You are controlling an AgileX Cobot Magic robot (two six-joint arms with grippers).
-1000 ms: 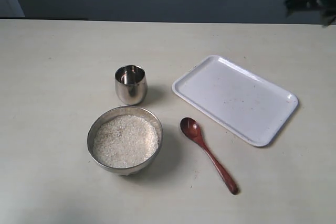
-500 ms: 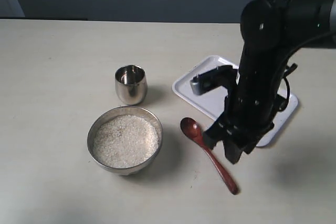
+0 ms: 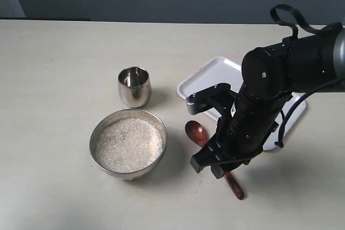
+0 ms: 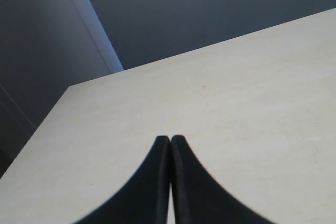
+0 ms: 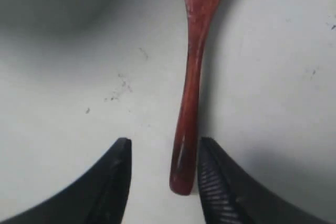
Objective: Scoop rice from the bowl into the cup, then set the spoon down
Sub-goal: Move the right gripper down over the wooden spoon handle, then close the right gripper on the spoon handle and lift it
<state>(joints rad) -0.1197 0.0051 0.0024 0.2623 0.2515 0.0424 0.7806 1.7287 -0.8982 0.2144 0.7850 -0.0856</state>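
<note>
I need to scoop rice from the bowl into the cup, so my right gripper should grab the wooden spoon's handle end next.
The reddish-brown wooden spoon lies flat on the table, to the right of the bowl. My right gripper is low over its handle and open. In the right wrist view the handle end sits between the two fingers of the right gripper, close beside one of them, which may be touching it. The wide steel bowl holds white rice. Just behind it stands the small steel cup. My left gripper is shut with nothing in it, over bare table, and does not show in the exterior view.
A white rectangular tray lies at the right, partly covered by my right arm. Pale tabletop stretches to the left, with its far edge against a dark wall.
My right arm came in from the upper right and dropped over the tray down to the spoon's handle. Spoon, bowl and cup have not moved.
</note>
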